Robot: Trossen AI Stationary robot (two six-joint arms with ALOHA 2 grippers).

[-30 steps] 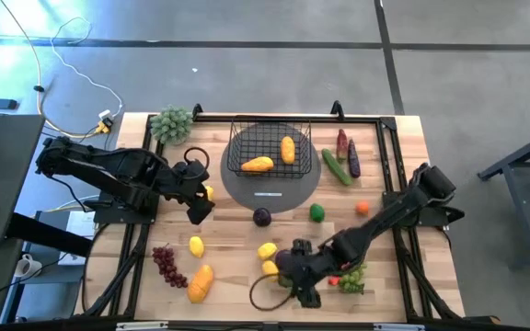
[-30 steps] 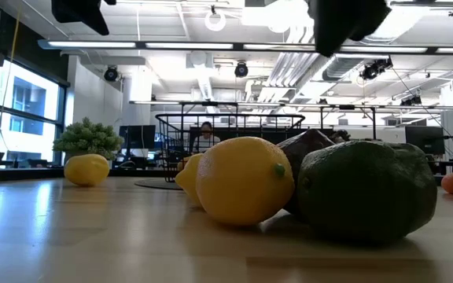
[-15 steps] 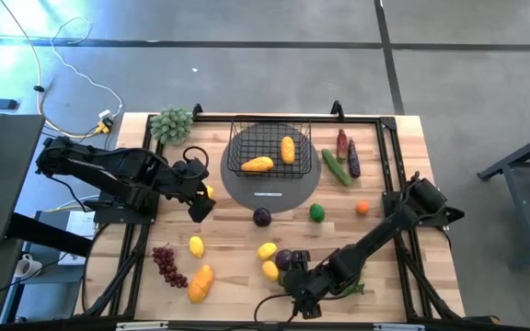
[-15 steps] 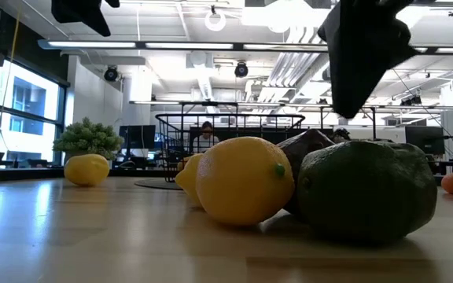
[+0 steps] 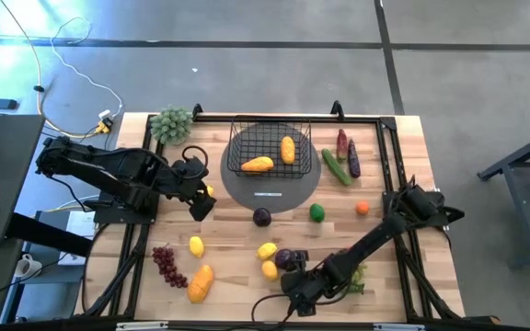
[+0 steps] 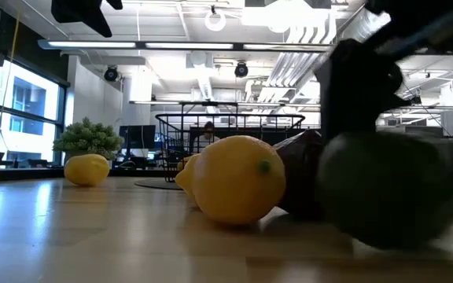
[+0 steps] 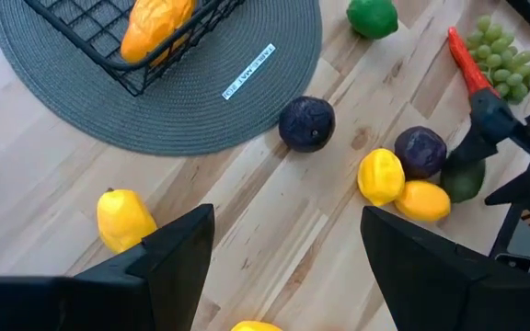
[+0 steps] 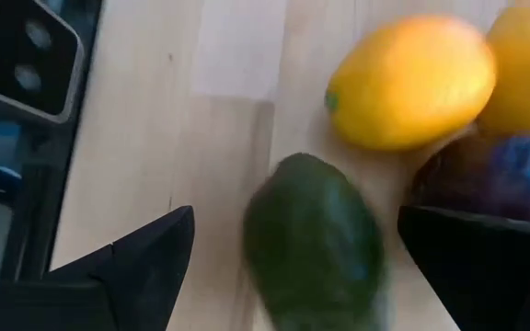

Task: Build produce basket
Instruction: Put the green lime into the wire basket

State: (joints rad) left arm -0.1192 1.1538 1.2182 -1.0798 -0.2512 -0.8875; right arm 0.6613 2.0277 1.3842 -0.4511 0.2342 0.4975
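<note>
Next, my right gripper grabs the dark green fruit by its rounded sides, to fill the produce basket (image 5: pixel 270 152).
The black wire basket (image 5: pixel 270 147) stands on a grey round mat (image 5: pixel 270 184) and holds an orange mango (image 5: pixel 258 165) and a yellow fruit (image 5: pixel 288 149). My right gripper (image 5: pixel 294 299) is open and low at the table's near edge. In its wrist view (image 8: pixel 297 221) a dark green fruit (image 8: pixel 316 244) lies between the fingers, beside a lemon (image 8: pixel 412 78) and a purple plum (image 8: pixel 495 175). My left gripper (image 5: pixel 202 200) hovers open and empty left of the mat. It sees the same cluster (image 7: pixel 421 198) from above. My right gripper has a finger on either side of the dark green fruit (image 8: pixel 316 244), slanting down toward the table's near edge. The fruit lies on the table. Whether the fingers touch it, I cannot tell.
Loose on the table are red grapes (image 5: pixel 166 265), a mango (image 5: pixel 201 283), a lemon (image 5: pixel 196 245), a plum (image 5: pixel 262 217), a green round fruit (image 5: pixel 316 212), a cucumber (image 5: pixel 336 167), an eggplant (image 5: pixel 353 158) and green grapes (image 5: pixel 352 276). A pale green bushy cluster (image 5: pixel 171 122) sits far left.
My right gripper has gone toward the table's near edge and down, to the dark green fruit by the lemon. The lemon next to that fruit has turned a little.
</note>
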